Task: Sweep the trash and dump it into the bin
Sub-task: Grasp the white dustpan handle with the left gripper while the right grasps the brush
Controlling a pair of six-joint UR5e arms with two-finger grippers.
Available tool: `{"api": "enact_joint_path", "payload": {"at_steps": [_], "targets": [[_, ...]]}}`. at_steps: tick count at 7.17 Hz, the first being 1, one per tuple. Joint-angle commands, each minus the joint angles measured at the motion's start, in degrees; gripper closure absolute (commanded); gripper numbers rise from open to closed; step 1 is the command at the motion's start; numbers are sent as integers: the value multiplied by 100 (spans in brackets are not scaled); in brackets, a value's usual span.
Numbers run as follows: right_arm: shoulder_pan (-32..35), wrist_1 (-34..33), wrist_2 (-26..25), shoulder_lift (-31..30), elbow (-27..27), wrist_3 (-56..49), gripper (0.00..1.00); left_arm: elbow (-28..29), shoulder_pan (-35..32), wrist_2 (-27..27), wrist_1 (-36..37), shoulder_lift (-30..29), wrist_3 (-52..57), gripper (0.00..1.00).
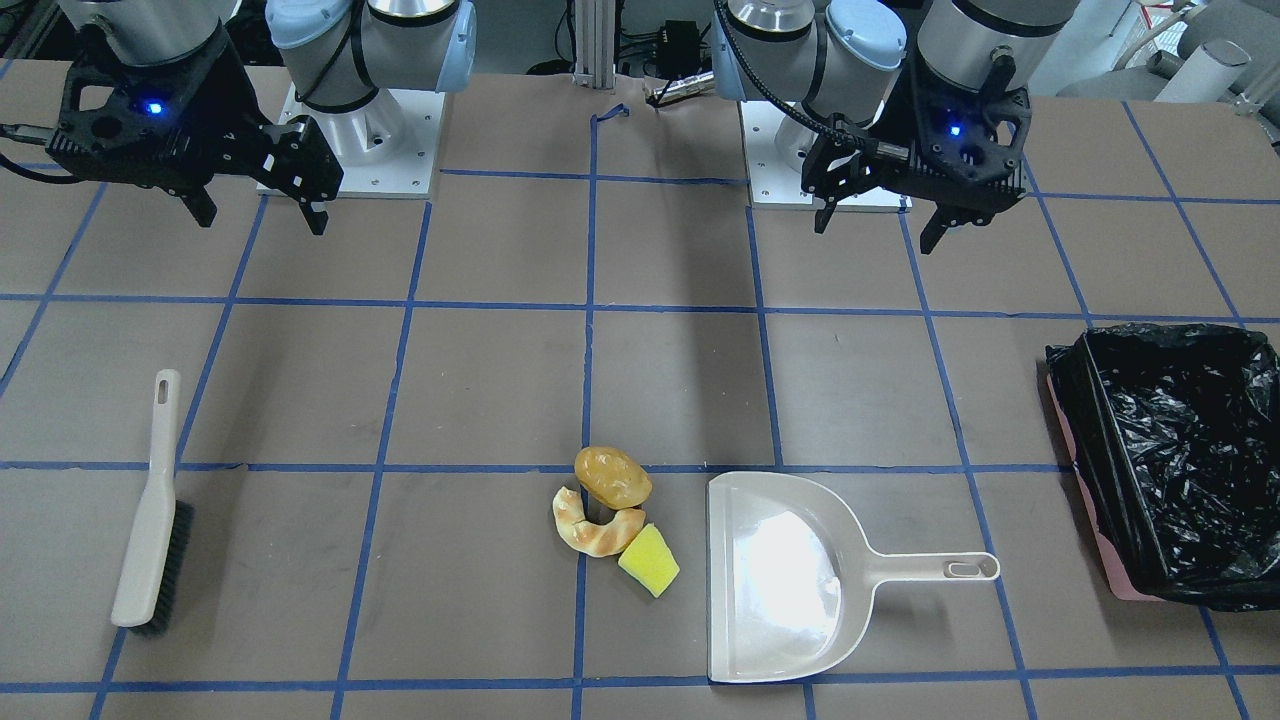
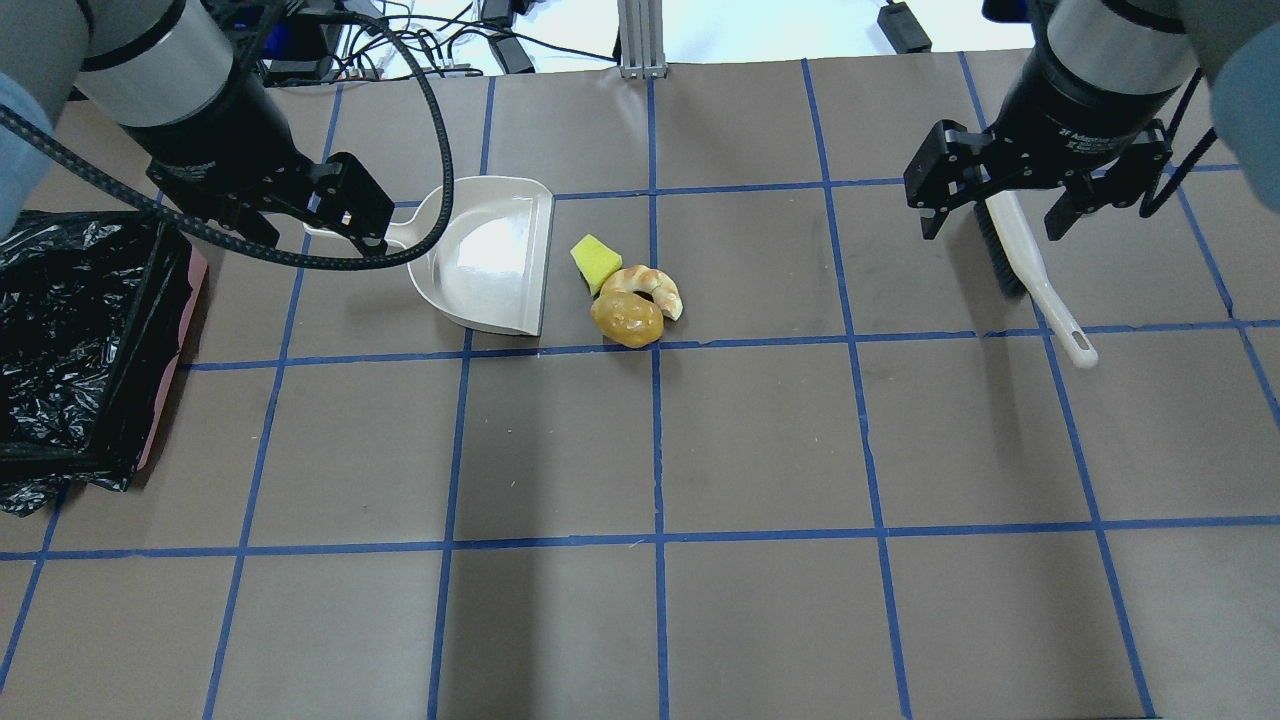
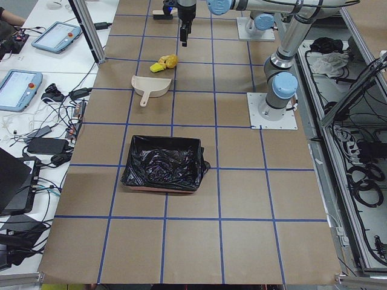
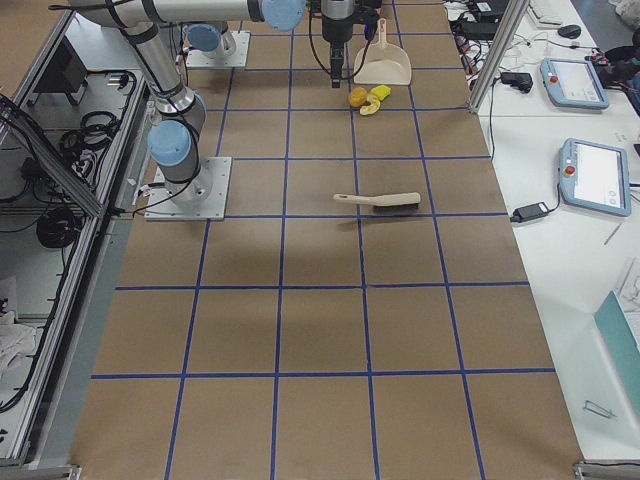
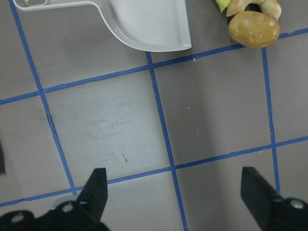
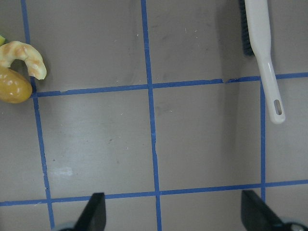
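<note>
Next, my right gripper takes hold of the white brush by its handle to sweep the trash into the dustpan.
The trash lies in one cluster: a golden-brown potato lump, a tan croissant piece and a yellow sponge wedge. The pink bin, lined with a black bag, stands at the table end on my left. My left gripper is open and empty, hovering high up, well back from the dustpan toward the robot's base. My right gripper is open and empty, hovering high up, back from the brush and off to its side.
A white dustpan lies flat, its open edge right beside the sponge. A white hand brush with dark bristles lies on my right. Brown table with a blue tape grid; cables beyond the far edge.
</note>
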Motion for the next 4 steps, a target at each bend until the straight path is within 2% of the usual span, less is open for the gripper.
{"api": "enact_joint_path", "payload": {"at_steps": [1,4], "targets": [[-5,-9,0,2,0,-26,0,-49,122,48,10,106,-37,0],[-5,-18,87,54,-18,35,0,-67,317,-13,158,45,-72,2]]}}
